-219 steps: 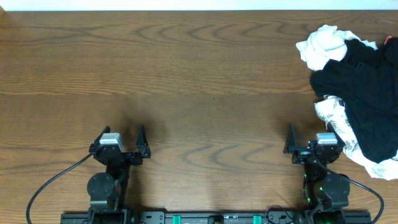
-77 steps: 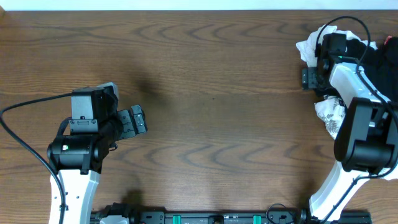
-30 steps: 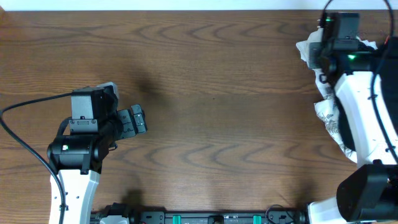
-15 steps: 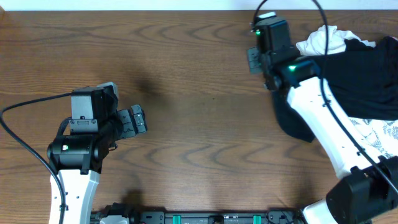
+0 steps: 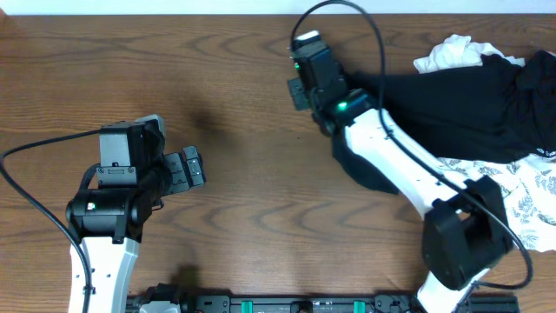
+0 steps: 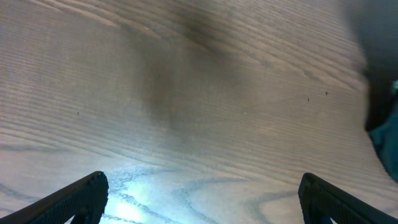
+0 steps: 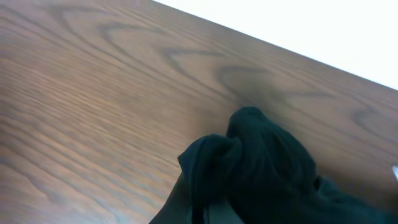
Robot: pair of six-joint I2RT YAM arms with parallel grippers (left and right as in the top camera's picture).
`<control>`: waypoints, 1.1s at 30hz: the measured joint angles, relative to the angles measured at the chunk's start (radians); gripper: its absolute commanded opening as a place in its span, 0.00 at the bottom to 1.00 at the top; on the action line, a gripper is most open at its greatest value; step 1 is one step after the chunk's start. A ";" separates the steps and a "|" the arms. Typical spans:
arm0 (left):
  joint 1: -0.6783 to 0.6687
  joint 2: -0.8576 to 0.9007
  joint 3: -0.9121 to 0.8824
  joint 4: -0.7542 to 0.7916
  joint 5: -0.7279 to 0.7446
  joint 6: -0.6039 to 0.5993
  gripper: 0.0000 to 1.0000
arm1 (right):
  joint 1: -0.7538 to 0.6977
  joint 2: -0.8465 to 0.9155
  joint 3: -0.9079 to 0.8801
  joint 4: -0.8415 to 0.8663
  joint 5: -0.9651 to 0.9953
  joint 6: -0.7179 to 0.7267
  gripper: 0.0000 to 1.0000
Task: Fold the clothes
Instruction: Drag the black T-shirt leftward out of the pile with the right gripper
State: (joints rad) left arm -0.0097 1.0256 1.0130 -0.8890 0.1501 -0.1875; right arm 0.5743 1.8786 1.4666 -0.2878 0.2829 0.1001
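Note:
I need to keep my right gripper closed on the black garment and drag it about 9 cm to the left before letting go, as its trailing end (image 5: 497,109) is over the white garment, off the tabletop.
The clothes lie heaped at the table's right edge: a plain white one (image 5: 447,54), a leaf-print one (image 5: 521,187) and a black garment (image 5: 452,96). The black garment is stretched leftward out of the heap. My right gripper (image 5: 300,89) is shut on its leading end at the far middle of the table. In the right wrist view the bunched black fabric (image 7: 261,162) rises from the right gripper (image 7: 202,214), and its shut fingers show at the bottom edge, gripping the fabric. My left gripper (image 5: 191,169) is open over bare wood at the left and holds nothing. Its jaws stand wide apart in the left wrist view (image 6: 202,199).
The wooden table (image 5: 243,226) runs to a white far edge (image 7: 323,31). The right arm (image 5: 391,161) crosses the table diagonally from its base at the near right. A dark blur (image 6: 379,106) shows at the right side of the left wrist view.
The right gripper has moved left from the heap towards the far middle, dragging the black garment out behind it. The left arm has risen and turned, and now stands still.

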 measured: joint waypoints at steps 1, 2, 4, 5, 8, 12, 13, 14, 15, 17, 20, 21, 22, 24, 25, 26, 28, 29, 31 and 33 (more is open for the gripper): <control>0.000 0.000 0.000 0.000 0.000 0.000 0.98 | 0.010 0.013 0.000 0.030 0.002 0.000 0.01; 0.000 0.000 0.000 0.000 0.000 0.000 0.98 | 0.018 0.026 0.000 0.066 -0.001 0.002 0.01; 0.000 0.000 0.000 0.000 0.000 0.000 0.98 | 0.030 0.048 0.000 0.115 -0.002 0.003 0.01; 0.000 0.000 0.000 0.000 0.000 0.000 0.98 | 0.034 0.063 0.000 0.144 -0.008 0.003 0.01; 0.000 0.000 0.000 0.000 0.000 0.000 0.98 | 0.043 0.097 0.000 0.217 -0.026 0.004 0.01; 0.000 0.000 0.000 0.000 0.000 0.000 0.98 | 0.052 0.137 0.000 0.299 -0.042 0.019 0.01; 0.000 0.000 0.000 0.000 0.000 0.000 0.98 | 0.056 0.143 0.000 0.322 -0.045 0.022 0.01; 0.000 0.000 0.000 0.000 0.000 0.000 0.98 | 0.056 0.146 0.000 0.340 -0.048 0.024 0.01; 0.000 0.000 0.000 0.000 0.000 0.000 0.98 | 0.056 0.148 0.000 0.357 -0.048 0.026 0.01; 0.000 0.000 0.000 0.001 0.000 0.000 0.98 | 0.057 0.148 0.000 0.390 -0.049 0.031 0.01; 0.000 0.000 0.000 0.000 0.000 0.000 0.98 | 0.057 0.148 0.000 0.431 -0.051 0.047 0.01; 0.000 0.000 0.000 0.000 0.000 0.000 0.98 | 0.057 0.148 0.000 0.439 -0.051 0.050 0.04; 0.000 0.000 0.000 0.000 0.000 0.000 0.98 | 0.057 0.149 0.000 0.452 -0.051 0.055 0.11; 0.000 0.000 0.000 0.000 0.000 0.000 0.98 | 0.057 0.150 0.000 0.471 -0.051 0.068 0.58; 0.000 0.000 0.000 0.000 0.000 0.000 0.98 | 0.057 0.150 0.000 0.475 -0.053 0.066 0.71; 0.000 0.000 0.000 0.000 0.000 0.000 0.98 | 0.057 0.150 0.000 0.477 -0.055 0.069 0.83; 0.000 0.000 0.000 0.000 0.000 0.000 0.98 | 0.057 0.150 0.000 0.473 -0.055 0.070 0.99; 0.000 0.000 0.000 0.000 0.000 0.000 0.98 | 0.055 0.150 0.000 0.467 -0.056 0.070 0.99; 0.000 0.000 0.000 0.000 0.000 0.000 0.98 | 0.051 0.150 0.000 0.449 -0.055 0.069 0.99; 0.000 0.000 0.000 0.002 0.000 0.000 0.98 | 0.043 0.150 0.000 0.420 -0.055 0.064 0.99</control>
State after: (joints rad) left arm -0.0097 1.0256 1.0130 -0.8871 0.1505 -0.1875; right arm 0.6178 2.0281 1.4666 0.1318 0.2283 0.1642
